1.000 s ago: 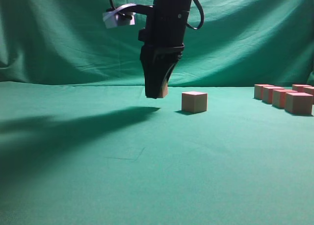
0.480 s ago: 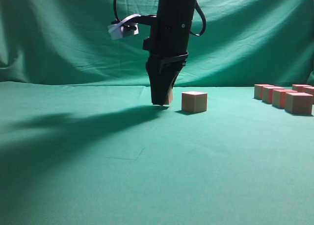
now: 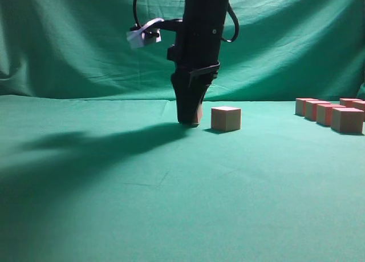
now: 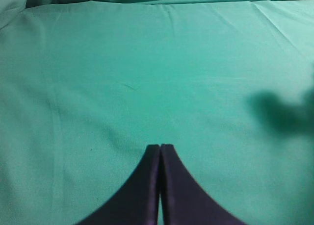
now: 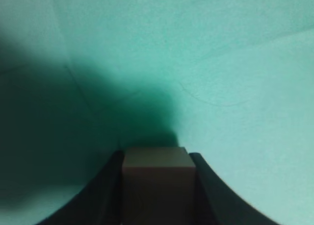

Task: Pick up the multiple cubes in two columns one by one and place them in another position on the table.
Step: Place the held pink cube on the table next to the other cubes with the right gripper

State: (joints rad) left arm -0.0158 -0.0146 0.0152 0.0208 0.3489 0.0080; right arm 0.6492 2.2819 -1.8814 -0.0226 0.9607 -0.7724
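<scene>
The right gripper holds the cube, and the base of the cube touches the teal cloth beside its shadow, so the cube would stand if the right gripper opened now.
My right gripper (image 3: 189, 120) reaches down to the teal table (image 3: 171, 193) at centre, shut on a cube (image 3: 197, 115) that sits at or just above the cloth. In the right wrist view the cube (image 5: 156, 183) fills the gap between both black fingers. A second cube (image 3: 226, 118) stands free on the cloth just right of it. Several more cubes (image 3: 332, 115) stand in two columns at the far right. My left gripper (image 4: 160, 147) is shut and empty above bare cloth; it does not show in the exterior view.
A draped green backdrop (image 3: 68, 39) hangs behind the table. The arm's shadow (image 3: 85, 148) falls across the left of the cloth.
My right gripper has moved down and slightly right with the cube, from above the cloth to table level beside the free cube.
</scene>
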